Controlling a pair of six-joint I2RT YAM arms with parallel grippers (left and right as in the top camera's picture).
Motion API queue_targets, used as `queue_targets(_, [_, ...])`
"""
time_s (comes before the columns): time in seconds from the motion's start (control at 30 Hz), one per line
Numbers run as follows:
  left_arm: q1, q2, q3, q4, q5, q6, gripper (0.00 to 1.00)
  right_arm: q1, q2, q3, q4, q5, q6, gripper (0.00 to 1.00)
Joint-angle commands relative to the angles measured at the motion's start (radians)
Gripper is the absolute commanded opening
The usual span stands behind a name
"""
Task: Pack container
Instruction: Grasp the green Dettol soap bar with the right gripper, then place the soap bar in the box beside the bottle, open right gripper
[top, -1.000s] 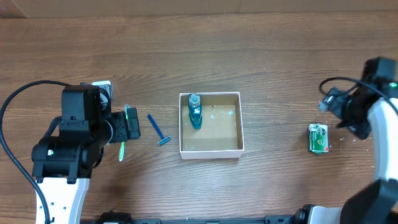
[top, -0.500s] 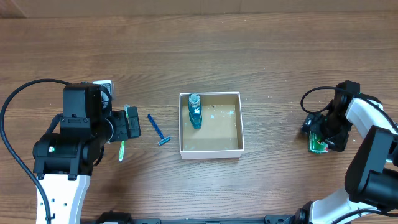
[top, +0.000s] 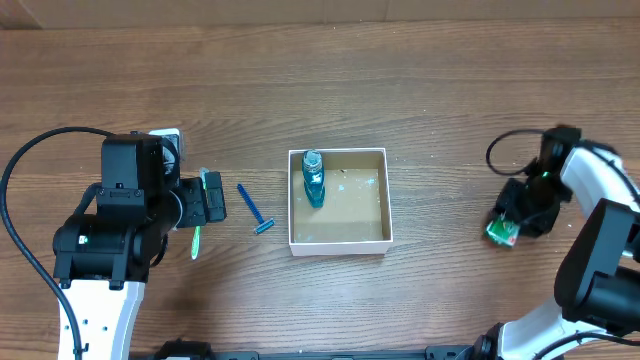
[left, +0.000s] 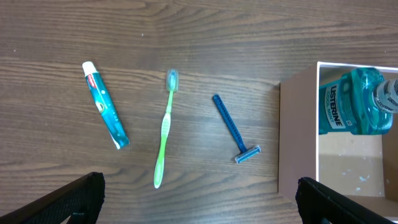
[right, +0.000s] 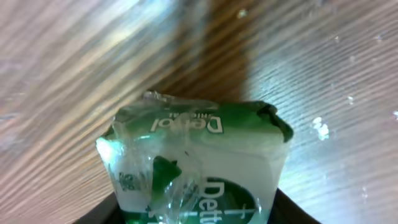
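The soap packet would come up with my right gripper if I lifted it now, because both of its fingers pinch the packet's sides with no gap.
The container (top: 340, 244), a white-walled square box with a brown floor, sits mid-table and shows in the left wrist view as a side wall (left: 297, 137). A teal mouthwash bottle (top: 313, 178) (left: 354, 102) stands upright in its left part. A green-and-white soap packet (top: 503, 231) (right: 199, 155) is at the far right, tilted, with my right gripper (top: 522, 212) (right: 196, 208) shut on its sides. My left gripper (top: 210, 202) (left: 199, 205) hangs open over the toothbrush, holding nothing.
Left of the container lie a blue razor (top: 255, 210) (left: 236, 129), a green toothbrush (top: 198, 228) (left: 165, 134) and a small toothpaste tube (left: 104, 104). The left arm covers the toothpaste in the overhead view.
The right arm came down onto the soap packet and its jaws closed on it. The packet shifted slightly left and tilted. The left arm has stayed still.
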Motion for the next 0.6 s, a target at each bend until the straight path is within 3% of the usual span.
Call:
queue_targets(0.0, [0.005, 0.002, 0.021, 0.003, 0.005, -0.016, 1.0, 0.053, -0.058, 0.22, -0.103, -0.065, 0.006, 0.46])
queue_targets(0.1, [0.005, 0.002, 0.021, 0.004, 0.004, -0.016, 1.0, 0.194, -0.175, 0.377, -0.172, -0.064, -0.013, 0.46])
queue_targets(0.23, [0.005, 0.002, 0.021, 0.004, 0.005, -0.016, 1.0, 0.478, -0.317, 0.42, -0.126, -0.052, 0.001, 0.4])
queue_targets(0.37, [0.005, 0.002, 0.021, 0.004, 0.005, -0.016, 1.0, 0.755, -0.282, 0.379, -0.054, 0.008, 0.103, 0.41])
queue_targets(0.57, [0.005, 0.002, 0.021, -0.001, 0.005, -0.017, 1.0, 0.858, -0.151, 0.267, 0.071, 0.014, 0.148, 0.41])
